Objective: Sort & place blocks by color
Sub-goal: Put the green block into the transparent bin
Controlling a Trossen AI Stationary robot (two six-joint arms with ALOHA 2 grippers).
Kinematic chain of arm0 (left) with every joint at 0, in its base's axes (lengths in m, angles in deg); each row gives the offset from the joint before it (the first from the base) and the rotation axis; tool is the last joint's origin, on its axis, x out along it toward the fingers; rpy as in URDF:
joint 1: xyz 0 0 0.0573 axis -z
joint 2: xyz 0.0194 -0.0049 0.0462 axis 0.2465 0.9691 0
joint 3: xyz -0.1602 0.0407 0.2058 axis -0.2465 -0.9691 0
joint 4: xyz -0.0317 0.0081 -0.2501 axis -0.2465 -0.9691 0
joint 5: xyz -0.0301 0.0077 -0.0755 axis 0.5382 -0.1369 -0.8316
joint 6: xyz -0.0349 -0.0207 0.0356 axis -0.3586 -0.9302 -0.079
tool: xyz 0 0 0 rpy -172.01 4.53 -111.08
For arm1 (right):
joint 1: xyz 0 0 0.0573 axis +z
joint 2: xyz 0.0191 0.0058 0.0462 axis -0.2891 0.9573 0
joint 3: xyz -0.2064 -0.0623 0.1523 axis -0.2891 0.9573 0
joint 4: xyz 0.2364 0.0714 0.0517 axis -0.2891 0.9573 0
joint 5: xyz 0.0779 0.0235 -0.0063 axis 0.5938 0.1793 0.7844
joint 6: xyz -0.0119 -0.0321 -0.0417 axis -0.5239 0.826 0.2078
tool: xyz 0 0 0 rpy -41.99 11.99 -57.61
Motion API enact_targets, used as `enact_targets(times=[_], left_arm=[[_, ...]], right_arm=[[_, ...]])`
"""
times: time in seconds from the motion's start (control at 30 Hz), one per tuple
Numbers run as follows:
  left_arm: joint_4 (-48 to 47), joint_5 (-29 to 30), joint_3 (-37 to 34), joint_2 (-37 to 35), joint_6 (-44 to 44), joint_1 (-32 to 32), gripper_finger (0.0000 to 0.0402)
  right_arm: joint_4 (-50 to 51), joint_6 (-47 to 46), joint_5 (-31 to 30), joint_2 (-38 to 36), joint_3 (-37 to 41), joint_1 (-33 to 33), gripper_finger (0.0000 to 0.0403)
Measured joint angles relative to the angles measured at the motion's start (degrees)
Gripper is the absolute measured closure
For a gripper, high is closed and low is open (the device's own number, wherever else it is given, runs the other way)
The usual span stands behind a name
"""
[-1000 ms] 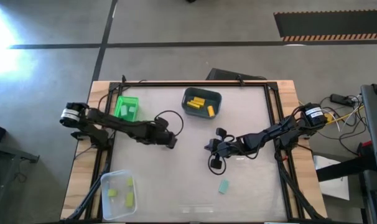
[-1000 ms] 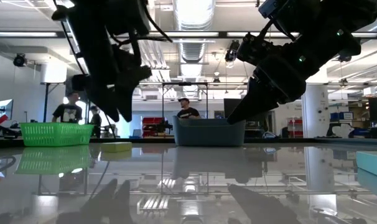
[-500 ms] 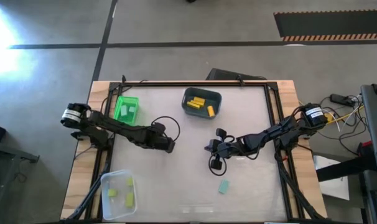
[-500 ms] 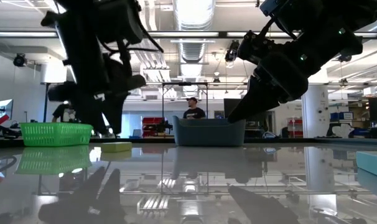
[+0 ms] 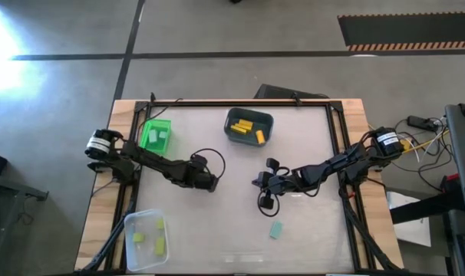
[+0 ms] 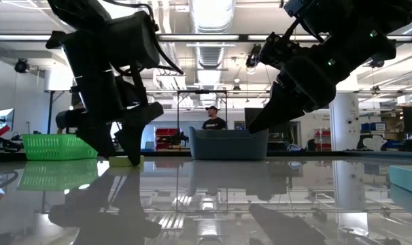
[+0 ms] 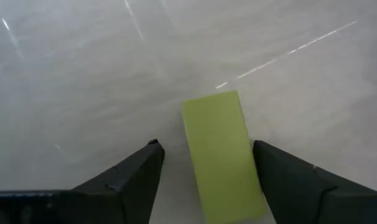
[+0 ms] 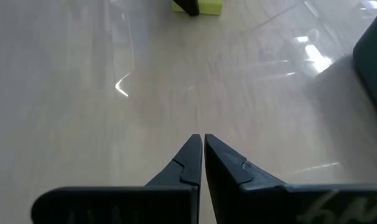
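Note:
My left gripper closes on the lime-green block next, since its fingers reach down beside the block's long sides in the left wrist view.
A pale lime-green block [image 7: 223, 155] lies flat on the table between the open fingers of my left gripper [image 7: 204, 149], which has come down over it from above. In the high view that gripper [image 5: 210, 185] is left of the table's middle; in the low view its fingertips [image 6: 126, 155] reach the block [image 6: 128, 161]. My right gripper [image 5: 257, 182] is shut [image 8: 203, 146] and hovers over bare table right of the middle. A teal block [image 5: 275, 229] rests flat nearer the near edge. My left gripper stands open astride the lime-green block's long sides [image 7: 247, 155], coming from above with the fingers along the block. One finger [image 7: 269, 171] is right beside the block's edge; I cannot tell whether it touches. The block lies flat on the table.
A bright green bin [image 5: 156, 133] sits at the far left, a grey-blue bin [image 5: 248, 127] with yellow blocks at the far middle, and a clear bin [image 5: 146, 239] with lime blocks at the near left. Cables loop beside both grippers. People stand in the room beyond.
My left gripper has come down toward the table and slightly toward the near edge, ending with its open fingers on either side of the lime-green block. The right arm and the blocks have kept still.

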Motion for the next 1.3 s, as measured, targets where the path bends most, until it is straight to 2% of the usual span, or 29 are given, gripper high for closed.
enact_targets(times=[0.1,0.27,0.3,0.43,0.6,0.7,0.8,0.9,1.0,1.13,1.3], left_arm=[[0.1,0.3,0.1,1.2,-0.3,0.0,0.0192],[0.5,1.0,0.1,1.3,0.0,0.0,0.0283],[0.6,1.2,0.1,1.0,0.7,0.0,0.029],[3.2,2.3,-0.4,-0.7,6.6,0.0,0.029],[13.7,2.7,0.1,-5.4,24.1,0.4,0.029],[16.4,-2.6,1.7,-7.9,35.3,0.6,0.029],[16.0,-14.7,4.8,-10.4,44.9,2.0,0.029],[9.7,-27.0,8.1,-12.0,48.4,4.6,0.029],[-3.9,-31.8,12.2,-13.2,43.5,8.9,0.029],[-23.1,-34.9,16.2,-14.6,28.0,16.2,0.029],[-34.9,-37.3,15.7,-15.9,9.1,25.8,0.029]], right_arm=[[-0.2,0.0,-0.4,0.0,0.0,0.0,0.0394],[-1.1,0.1,-0.4,0.0,0.0,0.0,0.0394],[-1.1,0.6,-0.4,0.0,0.0,0.0,0.0394],[-2.0,2.0,-0.4,0.0,0.0,0.1,0.0394],[-4.3,2.9,-0.4,0.0,0.0,1.1,0.0394],[-5.4,3.9,-0.4,0.0,0.0,1.3,0.0394],[-6.2,4.2,-0.4,0.0,0.0,1.3,0.0394],[-6.1,4.3,-0.4,0.0,0.0,1.3,0.0394],[-6.1,4.3,-0.4,0.0,0.0,1.3,0.0394],[-6.1,3.4,-0.4,0.0,0.0,1.3,0.0394],[-6.1,2.5,-0.4,0.0,0.0,1.3,0.0394]])
